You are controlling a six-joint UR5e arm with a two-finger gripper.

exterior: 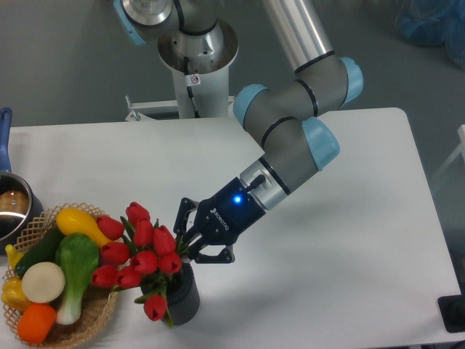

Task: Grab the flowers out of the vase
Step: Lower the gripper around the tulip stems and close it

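Note:
I need to pick the flowers up out of the vase (pixel 186 297) next. My gripper needs to take hold of the flowers (pixel 143 251) by their green stems.
The flowers (pixel 143 251), a bunch of red tulips with green stems, stand in the vase (pixel 186 297), a small dark grey ribbed cylinder near the table's front edge, and lean to the left. My gripper (pixel 187 238) reaches in from the right at the level of the buds, just above the vase mouth. Its jaws are closed on the stems, at the right side of the tulips. Where the fingers touch the stems is hidden by the buds.
A wicker basket (pixel 93 318) of colourful vegetables sits right beside the vase on the left, touching the tulips. A steel pot (pixel 10 211) with a blue handle (pixel 4 127) stands at the left edge. The robot base (pixel 196 51) is at the back.

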